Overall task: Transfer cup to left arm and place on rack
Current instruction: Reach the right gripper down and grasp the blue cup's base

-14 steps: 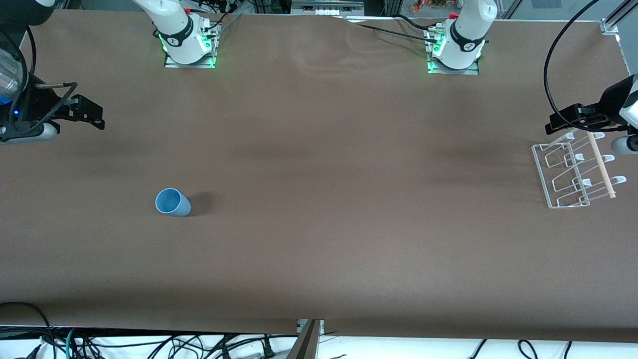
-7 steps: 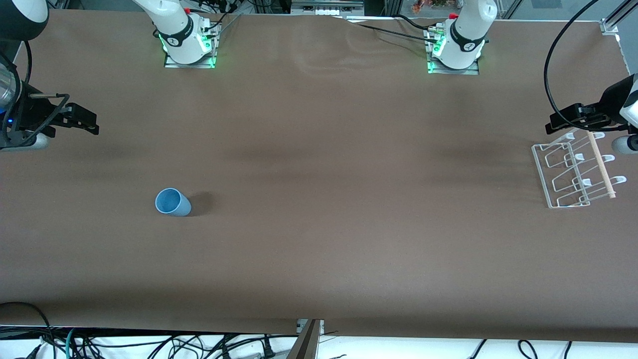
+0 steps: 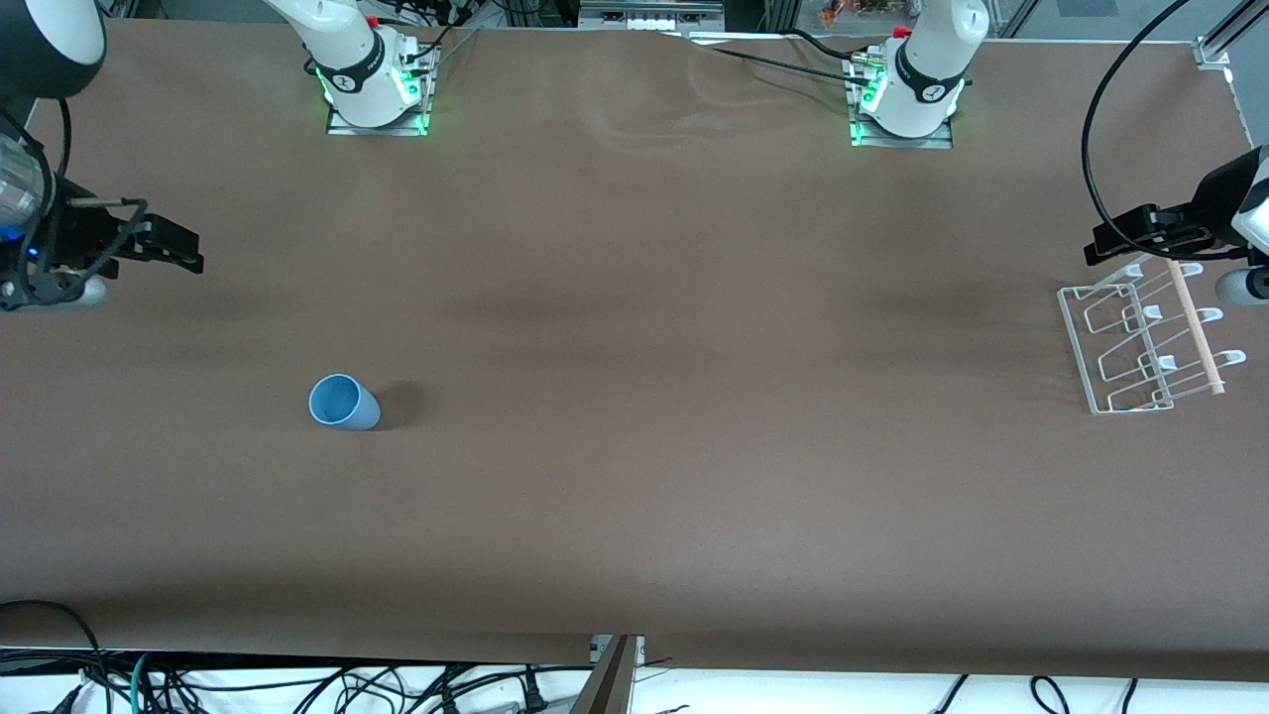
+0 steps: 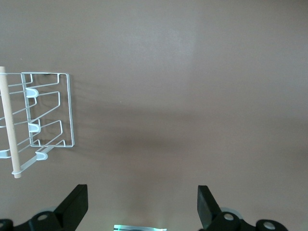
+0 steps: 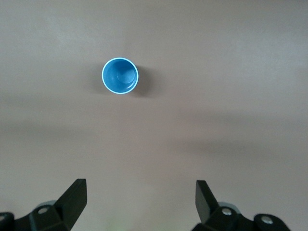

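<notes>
The right gripper picks up the cup (image 3: 344,403) by its rim next, to pass it to my left arm for the rack.
A small light-blue cup (image 3: 344,403) stands upright on the brown table toward the right arm's end, mouth up and empty. In the right wrist view the cup (image 5: 120,75) lies well ahead of my right gripper (image 5: 141,202), which is open and empty. That right gripper (image 3: 183,253) hangs over the tabletop at its own end, apart from the cup. The white wire rack (image 3: 1145,337) with its wooden rod (image 3: 1195,327) sits at the left arm's end. My left gripper (image 3: 1102,250) hovers high above the table, open with nothing in it (image 4: 142,207); the rack (image 4: 48,110) shows beside it.
The two arm bases (image 3: 377,94) (image 3: 902,104) stand at the table's edge farthest from the front camera. Cables hang below the table edge (image 3: 615,650) nearest that camera. Brown table cloth stretches between cup and rack.
The right arm's hand has shifted slightly at its end of the table. Cup, rack and left arm have not moved.
</notes>
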Motion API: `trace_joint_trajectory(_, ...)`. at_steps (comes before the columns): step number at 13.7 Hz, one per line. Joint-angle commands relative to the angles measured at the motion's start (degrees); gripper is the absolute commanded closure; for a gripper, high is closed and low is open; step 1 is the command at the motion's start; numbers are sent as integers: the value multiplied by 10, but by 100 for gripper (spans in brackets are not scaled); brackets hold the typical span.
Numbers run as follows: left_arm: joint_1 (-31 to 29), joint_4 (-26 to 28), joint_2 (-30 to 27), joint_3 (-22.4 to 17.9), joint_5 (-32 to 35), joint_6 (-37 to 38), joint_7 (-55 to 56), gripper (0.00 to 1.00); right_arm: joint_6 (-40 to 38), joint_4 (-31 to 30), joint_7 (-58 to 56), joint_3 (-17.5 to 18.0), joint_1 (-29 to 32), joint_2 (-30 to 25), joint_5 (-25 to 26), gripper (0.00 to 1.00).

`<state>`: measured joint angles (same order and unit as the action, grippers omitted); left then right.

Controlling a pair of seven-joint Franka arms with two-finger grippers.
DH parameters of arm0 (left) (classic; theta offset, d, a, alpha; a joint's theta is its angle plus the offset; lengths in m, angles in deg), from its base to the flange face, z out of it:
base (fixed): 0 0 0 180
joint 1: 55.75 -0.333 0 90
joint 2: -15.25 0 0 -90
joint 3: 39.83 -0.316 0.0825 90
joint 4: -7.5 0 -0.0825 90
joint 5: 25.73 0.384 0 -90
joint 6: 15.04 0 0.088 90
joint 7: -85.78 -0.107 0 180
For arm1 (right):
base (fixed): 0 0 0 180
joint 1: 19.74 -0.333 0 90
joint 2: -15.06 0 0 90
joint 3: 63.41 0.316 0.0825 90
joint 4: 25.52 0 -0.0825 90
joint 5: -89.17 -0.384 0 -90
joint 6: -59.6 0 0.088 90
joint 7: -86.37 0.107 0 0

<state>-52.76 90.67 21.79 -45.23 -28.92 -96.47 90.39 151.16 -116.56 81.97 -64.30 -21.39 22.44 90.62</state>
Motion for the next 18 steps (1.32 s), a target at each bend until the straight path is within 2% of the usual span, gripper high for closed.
trace_joint_trajectory(1, 1, 7, -8, 0, -2, 4, 0, 0, 50, 7, -3, 5, 4, 65, -2, 0)
trace_joint_trajectory(5, 1, 7, -7, 0, -2, 4, 0, 0, 160, 8, -2, 6, 3, 162, -3, 0)
trace_joint_trajectory(9, 3, 10, -7, 0, -2, 3, -1, 0, 214, 8, -1, 9, -8, 251, -2, 0)
trace_joint_trajectory(15, 4, 13, -4, 0, -2, 2, -2, 0, 243, 9, 10, 9, -14, 282, -3, 0)
trace_joint_trajectory(16, 4, 13, -4, 0, -2, 2, -2, 0, 251, 9, 20, 9, -20, 293, -2, 11)
trace_joint_trajectory(17, 4, 13, -4, 0, -2, 2, -2, 0, 264, 9, 33, 9, -28, 301, 0, 42)
trace_joint_trajectory(18, 5, 13, -4, 0, -2, 2, -2, 0, 273, 9, 40, 9, -30, 310, 0, 61)
